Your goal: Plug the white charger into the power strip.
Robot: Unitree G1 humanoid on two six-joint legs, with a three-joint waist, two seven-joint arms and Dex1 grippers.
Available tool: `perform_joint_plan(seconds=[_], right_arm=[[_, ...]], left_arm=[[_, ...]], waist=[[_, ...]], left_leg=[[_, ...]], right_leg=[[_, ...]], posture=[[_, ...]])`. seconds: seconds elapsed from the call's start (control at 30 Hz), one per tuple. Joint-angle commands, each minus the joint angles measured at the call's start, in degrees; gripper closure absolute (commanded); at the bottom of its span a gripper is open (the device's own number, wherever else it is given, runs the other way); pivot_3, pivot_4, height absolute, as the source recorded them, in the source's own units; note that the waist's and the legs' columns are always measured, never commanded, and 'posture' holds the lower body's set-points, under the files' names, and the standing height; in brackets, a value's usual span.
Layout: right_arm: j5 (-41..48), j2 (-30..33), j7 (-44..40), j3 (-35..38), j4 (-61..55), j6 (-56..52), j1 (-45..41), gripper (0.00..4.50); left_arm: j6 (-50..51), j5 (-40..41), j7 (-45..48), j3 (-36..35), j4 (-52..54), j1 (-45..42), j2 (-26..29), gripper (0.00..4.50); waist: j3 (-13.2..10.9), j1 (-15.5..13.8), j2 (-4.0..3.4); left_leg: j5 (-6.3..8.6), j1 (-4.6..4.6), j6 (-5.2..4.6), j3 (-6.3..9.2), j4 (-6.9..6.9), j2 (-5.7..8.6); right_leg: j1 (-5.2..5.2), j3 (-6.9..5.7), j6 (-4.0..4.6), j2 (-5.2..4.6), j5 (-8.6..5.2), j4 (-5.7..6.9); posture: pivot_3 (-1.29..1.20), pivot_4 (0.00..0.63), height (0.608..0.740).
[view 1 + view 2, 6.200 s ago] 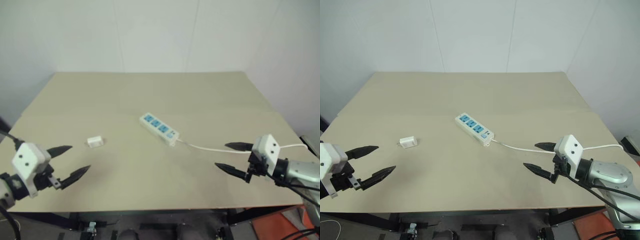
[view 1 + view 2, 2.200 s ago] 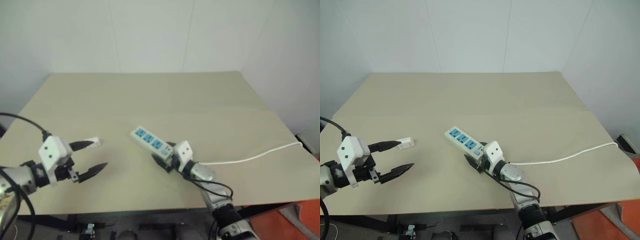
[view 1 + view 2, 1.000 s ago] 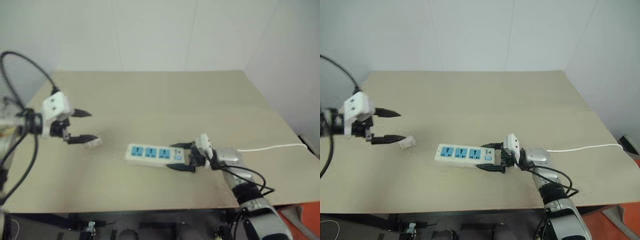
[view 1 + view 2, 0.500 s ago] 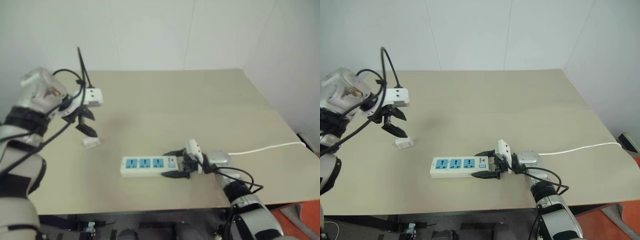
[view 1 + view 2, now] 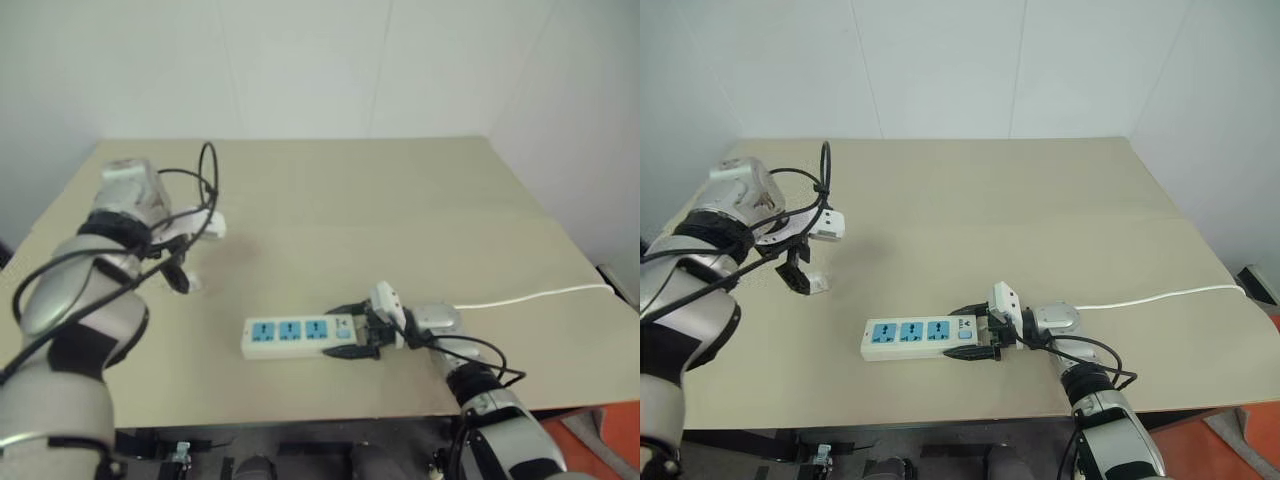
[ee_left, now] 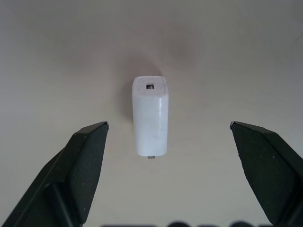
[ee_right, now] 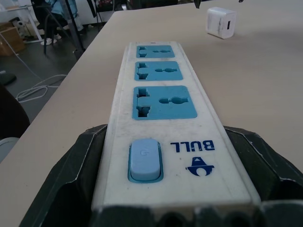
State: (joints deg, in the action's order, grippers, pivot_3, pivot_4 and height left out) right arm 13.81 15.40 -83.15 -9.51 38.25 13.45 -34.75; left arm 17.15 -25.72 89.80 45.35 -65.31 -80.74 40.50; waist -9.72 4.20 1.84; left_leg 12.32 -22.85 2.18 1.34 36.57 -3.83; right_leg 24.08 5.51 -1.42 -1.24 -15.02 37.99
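Observation:
The left gripper isn't ready to close on the charger yet and needs to move down first: the gripper's fingers stop above the white charger.
The white charger lies on its side on the tan table, left of the power strip. My left gripper points down over it, open, with one black finger on each side and clear of it; it also shows in the head view as the left gripper. The power strip lies flat near the table's front edge, with three blue sockets facing up. My right gripper is shut on the strip's switch end, its fingers pressed against both long sides. The right wrist view shows the power strip with the charger beyond it.
The strip's thin white cord runs right across the table to its right edge. A black cable loops over my left arm. White walls stand behind the table.
My left gripper has swung from level to pointing down and sunk over the charger. The right gripper keeps its grip on the strip and has swung it from a slant to lie in line with the table's front edge.

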Motion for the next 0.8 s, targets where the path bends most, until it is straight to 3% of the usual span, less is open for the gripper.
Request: perform_joint_plan(seconds=[0.03, 0.8], right_arm=[[1.17, -0.41, 0.22, 0.59, -3.18, -0.04, 0.37, 1.10], [1.87, -0.02, 3.46, 0.53, -10.78, -3.86, 5.19, 1.10]], left_arm=[[-0.91, -2.06, -1.15, -2.17, -2.37, -1.14, -0.65, 0.00], [-7.28, -5.28, -11.98, -8.58, -8.23, 3.50, -5.32, 0.00]], waist=[[0.00, -0.02, 0.01], [0.00, -0.14, 0.01]], left_leg=[[0.00, 0.00, 0.00, 0.00, 0.00, 0.00], [0.00, -0.01, 0.00, 0.05, 0.05, 0.04]], right_leg=[[0.00, 0.00, 0.00, 0.00, 0.00, 0.01], [-0.03, -0.02, 0.02, -0.02, 0.02, 0.05]], posture=[[0.00, 0.150, 0.740], [0.00, 0.150, 0.740]])
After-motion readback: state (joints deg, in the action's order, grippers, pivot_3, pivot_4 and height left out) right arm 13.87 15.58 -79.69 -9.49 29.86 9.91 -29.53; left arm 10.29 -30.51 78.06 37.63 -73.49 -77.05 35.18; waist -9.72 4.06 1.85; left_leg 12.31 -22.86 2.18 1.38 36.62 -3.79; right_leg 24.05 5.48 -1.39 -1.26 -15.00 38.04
